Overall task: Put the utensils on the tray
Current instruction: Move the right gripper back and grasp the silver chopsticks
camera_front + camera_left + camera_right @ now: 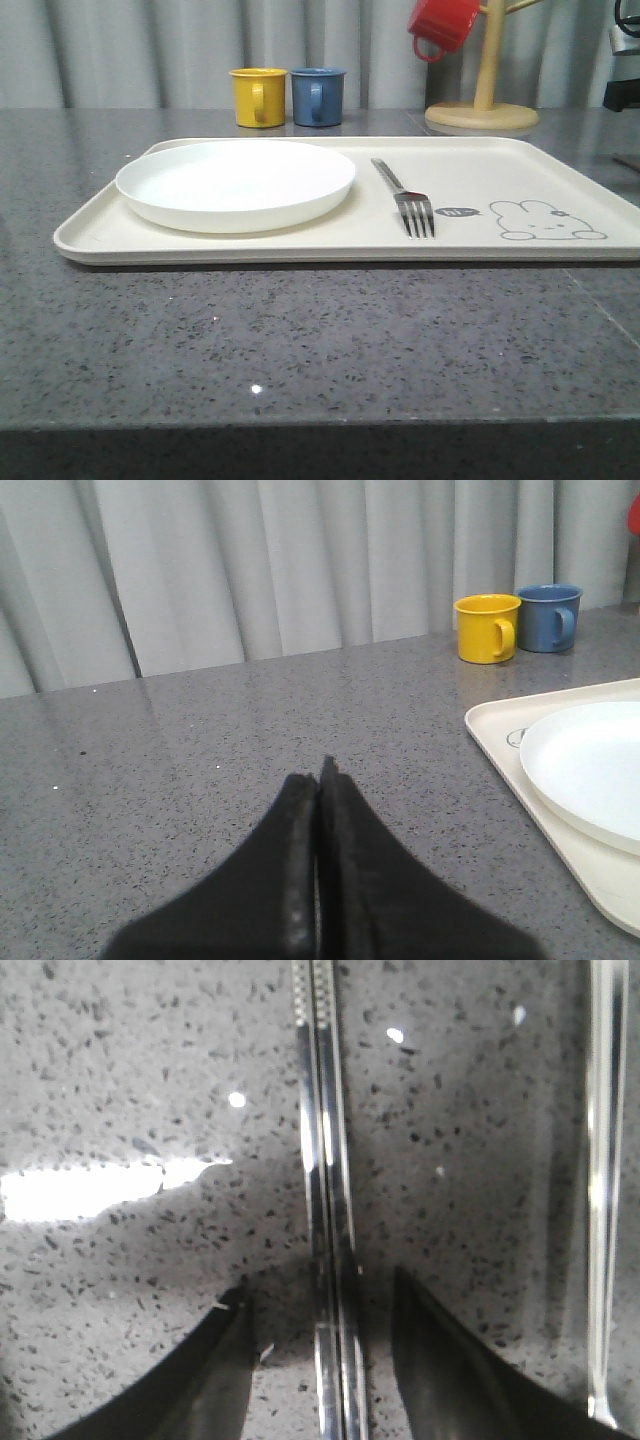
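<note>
The metal chopsticks are between my right gripper's fingers, which reach down beside them, low over the counter. My right gripper should close now. Closing now would hold the chopsticks.
The cream tray (470, 160) lies across the grey counter in the front view, with a rabbit drawing at its right. On it rest the round white plate (235, 183) at the left and the silver fork (405, 197) in the middle, tines toward me. In the left wrist view the tray's rim (505, 765) and the plate (590, 765) show off to one side, apart from my left gripper (322, 775), which is shut on nothing above bare counter. My right gripper (320, 1295) is open low over the counter, its fingers straddling the pair of metal chopsticks (325, 1160). A thin shiny metal handle (603, 1180) lies beside them.
A yellow mug (259, 97) and a blue mug (318, 96) stand behind the tray by the curtain. A red mug (442, 25) hangs on a wooden mug tree (483, 105) at the back right. Bare counter stretches in front of the tray.
</note>
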### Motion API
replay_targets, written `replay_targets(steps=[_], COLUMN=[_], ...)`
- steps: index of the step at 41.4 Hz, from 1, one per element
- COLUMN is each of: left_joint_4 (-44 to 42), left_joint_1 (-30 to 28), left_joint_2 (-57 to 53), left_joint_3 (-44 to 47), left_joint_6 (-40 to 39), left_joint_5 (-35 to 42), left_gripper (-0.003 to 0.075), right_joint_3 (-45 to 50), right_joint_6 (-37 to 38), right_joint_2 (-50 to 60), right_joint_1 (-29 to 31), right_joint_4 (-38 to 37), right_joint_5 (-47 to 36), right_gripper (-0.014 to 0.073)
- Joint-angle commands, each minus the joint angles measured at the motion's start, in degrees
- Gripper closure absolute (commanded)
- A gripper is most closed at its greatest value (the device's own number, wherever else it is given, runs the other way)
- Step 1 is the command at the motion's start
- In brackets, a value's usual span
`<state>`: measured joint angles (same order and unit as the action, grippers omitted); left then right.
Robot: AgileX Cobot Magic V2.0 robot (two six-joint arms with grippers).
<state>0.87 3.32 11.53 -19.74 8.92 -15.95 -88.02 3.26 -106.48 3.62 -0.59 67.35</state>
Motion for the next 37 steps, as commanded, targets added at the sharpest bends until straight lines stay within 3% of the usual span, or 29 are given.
replay_targets(steps=[1,11,28,37], left_joint_4=[0.58,0.58,0.58,0.58], left_joint_1=[0.46,0.46,0.46,0.46], left_joint_2=[0.61,0.61,0.61,0.61], left_joint_3=[-1.61,-1.61,-1.61,-1.61], left_joint_6=[-0.27,-0.27,-0.27,-0.27], left_joint_5=[4.5,4.5,4.5,4.5], left_gripper=[0.0739,0.0739,0.0739,0.0739], right_joint_3=[-1.14,-1.14,-5.97,-8.36], right_joint_6=[-0.81,-0.85,0.61,4.06], right_joint_2=[2.61,2.61,7.53,9.51], right_joint_1=[0.39,0.39,-0.08,-4.27], right_joint_4=[0.0,0.0,0.59,0.59], right_joint_5=[-0.54,0.3,4.41,7.39], right_gripper=[0.026,0.0502,0.0509,0.0509])
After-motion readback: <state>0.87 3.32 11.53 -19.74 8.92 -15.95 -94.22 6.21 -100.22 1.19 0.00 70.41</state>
